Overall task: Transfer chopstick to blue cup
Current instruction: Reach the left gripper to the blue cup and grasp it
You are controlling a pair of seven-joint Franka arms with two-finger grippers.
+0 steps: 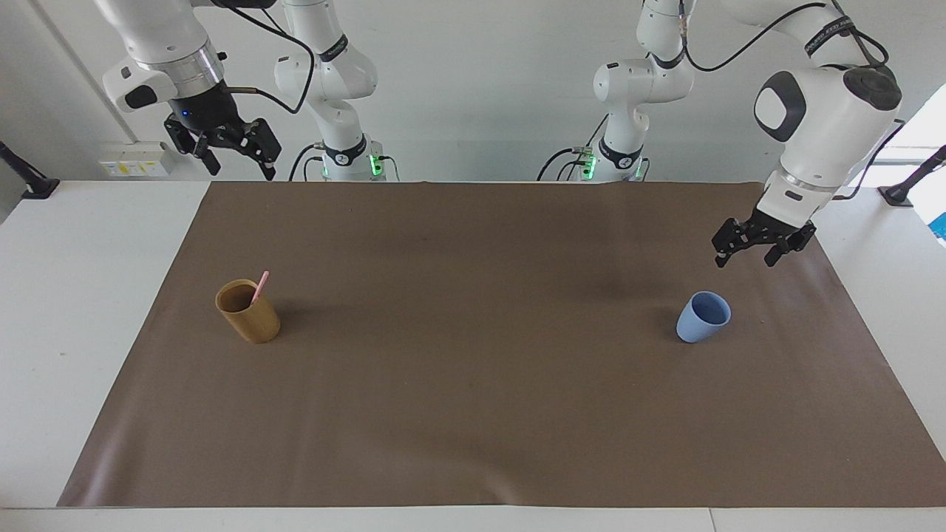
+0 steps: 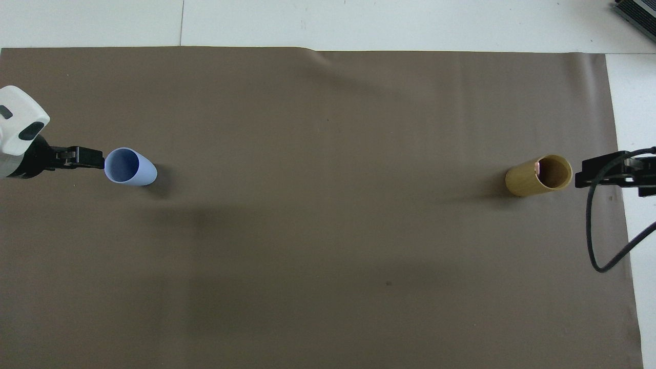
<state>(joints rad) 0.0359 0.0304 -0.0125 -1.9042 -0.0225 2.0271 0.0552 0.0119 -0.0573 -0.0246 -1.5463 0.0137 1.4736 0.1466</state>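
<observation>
The left gripper should pinch the blue cup by its rim (image 2: 108, 162) next, so that the blue cup's opening (image 2: 125, 166) stays free for the chopstick.
The pale-pink chopstick (image 1: 259, 287) stands tilted in the tan cup (image 1: 251, 319) toward the right arm's end of the table; only its tip shows in the overhead view (image 2: 536, 166) at the tan cup's (image 2: 525, 180) rim. The blue cup (image 1: 702, 319) stands upright and empty toward the left arm's end, and shows in the overhead view too (image 2: 130, 168). My left gripper (image 1: 745, 258) is open and empty, in the air over the mat just beside the blue cup, apart from it. My right gripper (image 1: 238, 168) is open and empty, raised over the table's edge, waiting.
A brown mat (image 1: 473, 384) covers most of the white table (image 1: 81, 310). A black cable (image 2: 597, 241) hangs from the right arm beside the tan cup. The left gripper (image 2: 82, 158) and right gripper (image 2: 605, 174) show at the overhead view's sides.
</observation>
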